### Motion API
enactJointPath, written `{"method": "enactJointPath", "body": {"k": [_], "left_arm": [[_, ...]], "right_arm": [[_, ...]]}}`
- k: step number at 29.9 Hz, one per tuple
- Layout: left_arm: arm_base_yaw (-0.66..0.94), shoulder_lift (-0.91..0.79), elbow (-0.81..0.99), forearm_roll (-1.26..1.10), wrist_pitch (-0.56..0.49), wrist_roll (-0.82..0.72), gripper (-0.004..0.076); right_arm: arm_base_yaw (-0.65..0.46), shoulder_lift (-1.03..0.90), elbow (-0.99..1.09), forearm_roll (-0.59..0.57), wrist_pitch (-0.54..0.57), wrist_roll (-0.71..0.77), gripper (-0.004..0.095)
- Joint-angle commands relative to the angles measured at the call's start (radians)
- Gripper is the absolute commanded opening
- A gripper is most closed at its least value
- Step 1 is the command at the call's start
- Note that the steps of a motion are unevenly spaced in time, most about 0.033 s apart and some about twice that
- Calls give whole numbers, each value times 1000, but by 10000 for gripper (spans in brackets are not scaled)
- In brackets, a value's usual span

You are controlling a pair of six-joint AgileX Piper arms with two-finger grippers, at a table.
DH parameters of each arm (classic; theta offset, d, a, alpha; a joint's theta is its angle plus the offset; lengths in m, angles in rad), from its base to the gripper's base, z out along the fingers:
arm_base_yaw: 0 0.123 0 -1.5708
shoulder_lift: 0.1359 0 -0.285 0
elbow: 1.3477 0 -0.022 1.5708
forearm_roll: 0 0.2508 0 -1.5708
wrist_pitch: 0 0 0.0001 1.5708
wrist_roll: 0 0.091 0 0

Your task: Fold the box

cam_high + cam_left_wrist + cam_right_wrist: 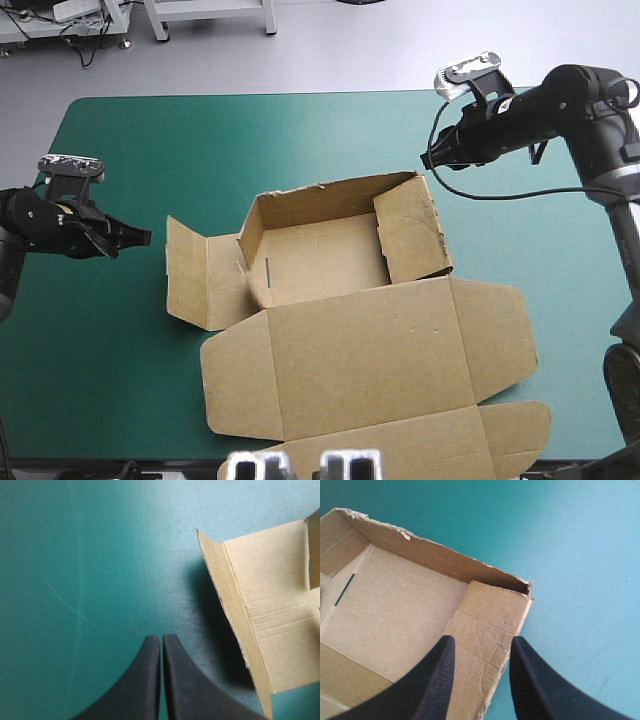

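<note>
I should next grab the brown box (322, 262) with my right gripper by the top edge of its end (437, 222), so that I can lift and fold the box.
The brown box (322, 262) lies mid-table as an open tray. Its far and left walls stand up, and the right flap (412, 232) leans over the tray's right end. The lid (370, 345) lies flat toward the table's near edge, and a side flap (188, 272) lies out to the left. My left gripper (140, 238) is shut and empty just left of that flap; in the left wrist view the fingers (161, 638) meet over bare cover, with the flap (260, 610) ahead and to one side. My right gripper (428, 160) hovers beyond the far right corner, open (482, 645) above the right flap (490, 615).
Teal-green cover (150, 140) lies bare along the far side and the left of the table. The lid's tuck flap (400, 448) reaches the near edge. Bare cover (585, 580) lies beside the box's far right corner.
</note>
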Motion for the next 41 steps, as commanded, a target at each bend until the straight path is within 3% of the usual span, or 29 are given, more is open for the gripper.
{"method": "enactJointPath", "body": {"k": [1,8,19,27,29,32,35,41], "left_arm": [[2,-22,-34,-13,-21,-1,9],[2,-22,-34,-7,18,-9,7],[2,-22,-34,-7,18,-25,4],[2,-22,-34,-7,1,-27,4],[2,-22,-34,-10,-1,-27,4],[2,-22,-34,-49,11,-22,4],[2,-22,-34,-63,-24,17,4],[3,10,-34,-60,-243,-81,5]], "right_arm": [[-2,-51,-25,16,26,22,343],[-2,-19,96,-89,21,48,343],[-2,125,163,-28,23,46,341],[-2,198,164,82,23,-10,333],[-2,216,164,77,23,-10,258],[-2,242,164,73,7,-10,7],[-2,246,164,92,-34,-2,-7],[-2,231,104,192,-41,-2,-7]]}}
